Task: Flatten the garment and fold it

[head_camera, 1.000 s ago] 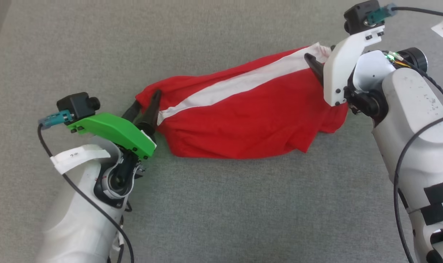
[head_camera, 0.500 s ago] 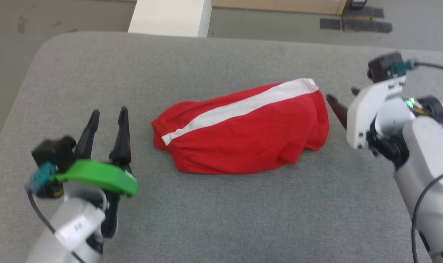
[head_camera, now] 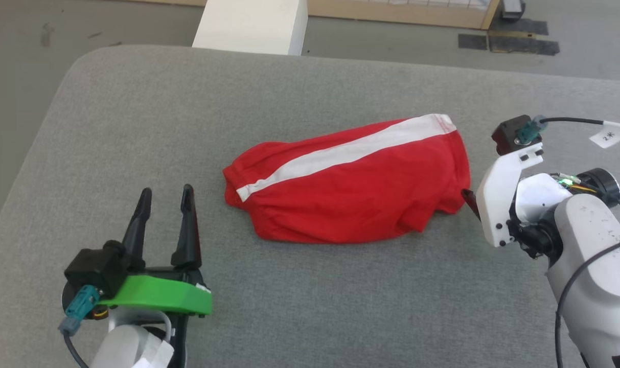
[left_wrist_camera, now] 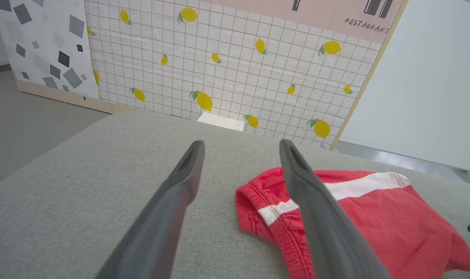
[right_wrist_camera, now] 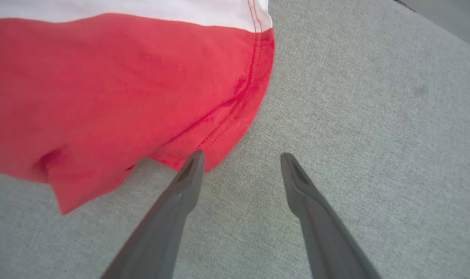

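Observation:
The garment's slack body (head_camera: 350, 190) lies spread on the table, so my right gripper will next pinch the garment by its red hem (head_camera: 459, 197), the loose edge at the garment's leg end.
The garment (head_camera: 350, 189), red shorts with a broad white stripe, lies folded in a long bundle on the grey table. Its gathered waistband end (left_wrist_camera: 258, 217) points toward my left side, and its hemmed leg end (right_wrist_camera: 235, 104) lies by my right gripper. Off the garment's lower left stands my left gripper (head_camera: 165, 194), open and empty over bare table. The right gripper (right_wrist_camera: 240, 157) is open too, its fingertips just off the leg hem with nothing between them. In the head view its white mount hides most of it.
The table's rounded far edge (head_camera: 289, 53) runs along the top, with floor beyond. A white block (head_camera: 251, 25) stands behind it. A tiled lemon-patterned wall panel (left_wrist_camera: 227, 66) rises at the back. Open table lies in front of the garment.
Both grippers have let go of the garment's ends and pulled back toward me, and both are open. The head camera has tilted up, so the table's far edge and floor have come into view.

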Robot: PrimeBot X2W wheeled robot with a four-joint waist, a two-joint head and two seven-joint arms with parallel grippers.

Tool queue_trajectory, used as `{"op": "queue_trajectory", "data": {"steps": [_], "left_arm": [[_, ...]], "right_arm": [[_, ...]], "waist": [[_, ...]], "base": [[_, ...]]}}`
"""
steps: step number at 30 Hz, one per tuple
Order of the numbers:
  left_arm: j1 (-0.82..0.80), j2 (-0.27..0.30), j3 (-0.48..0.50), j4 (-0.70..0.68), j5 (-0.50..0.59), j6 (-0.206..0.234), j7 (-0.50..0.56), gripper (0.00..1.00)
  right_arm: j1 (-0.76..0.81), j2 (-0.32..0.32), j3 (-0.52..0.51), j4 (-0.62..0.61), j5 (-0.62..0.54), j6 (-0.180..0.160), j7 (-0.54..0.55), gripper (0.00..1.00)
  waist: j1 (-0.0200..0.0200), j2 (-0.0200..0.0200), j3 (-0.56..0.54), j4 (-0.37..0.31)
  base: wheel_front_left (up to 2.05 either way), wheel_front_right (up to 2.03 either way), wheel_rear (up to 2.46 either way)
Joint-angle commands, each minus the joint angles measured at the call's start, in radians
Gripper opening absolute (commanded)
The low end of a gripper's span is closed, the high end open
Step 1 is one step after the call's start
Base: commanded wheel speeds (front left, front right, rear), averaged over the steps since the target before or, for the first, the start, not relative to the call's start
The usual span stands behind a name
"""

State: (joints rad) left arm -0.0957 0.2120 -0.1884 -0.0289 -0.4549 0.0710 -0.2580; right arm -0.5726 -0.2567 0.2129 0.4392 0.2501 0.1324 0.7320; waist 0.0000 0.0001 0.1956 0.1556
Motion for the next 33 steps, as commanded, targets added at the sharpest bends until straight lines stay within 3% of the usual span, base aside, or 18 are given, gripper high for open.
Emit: {"op": "queue_trajectory", "data": {"steps": [1, 11, 21, 22, 24, 33], "left_arm": [[0.006, -0.014, 0.012, 0.000, 0.016, -0.015, -0.004, 1.00], [-0.022, -0.093, 0.067, 0.032, 0.074, -0.097, -0.004, 1.00], [-0.041, -0.135, 0.110, 0.059, 0.105, -0.144, -0.004, 1.00], [-0.043, -0.139, 0.112, 0.064, 0.107, -0.148, -0.004, 1.00], [-0.047, -0.143, 0.116, 0.068, 0.111, -0.154, -0.004, 1.00], [-0.039, -0.156, 0.116, 0.113, 0.107, -0.174, -0.004, 1.00]], "right_arm": [[-0.012, 0.009, -0.006, 0.000, -0.020, -0.002, 0.016, 1.00], [-0.060, 0.055, -0.006, 0.065, -0.127, -0.002, 0.058, 1.00], [-0.063, 0.054, 0.081, 0.113, -0.115, -0.002, 0.064, 1.00], [-0.064, 0.051, 0.091, 0.118, -0.108, -0.002, 0.072, 0.41], [-0.066, 0.046, 0.102, 0.121, -0.093, -0.002, 0.081, 0.00], [-0.083, 0.023, 0.092, 0.068, -0.014, -0.002, 0.069, 0.00]], "waist": [[0.0000, -0.0001, 0.021, 0.017], [0.0000, -0.0001, 0.089, 0.054], [0.0000, -0.0001, 0.129, 0.055], [0.0000, -0.0001, 0.130, 0.053], [0.0000, -0.0001, 0.131, 0.050], [0.0000, -0.0001, 0.093, 0.029]], "base": [[0.00, 0.00, 0.00], [0.00, 0.00, 0.00], [0.00, 0.00, 0.00], [0.00, 0.00, 0.00], [0.00, 0.00, 0.00], [0.00, 0.00, 0.00]]}}
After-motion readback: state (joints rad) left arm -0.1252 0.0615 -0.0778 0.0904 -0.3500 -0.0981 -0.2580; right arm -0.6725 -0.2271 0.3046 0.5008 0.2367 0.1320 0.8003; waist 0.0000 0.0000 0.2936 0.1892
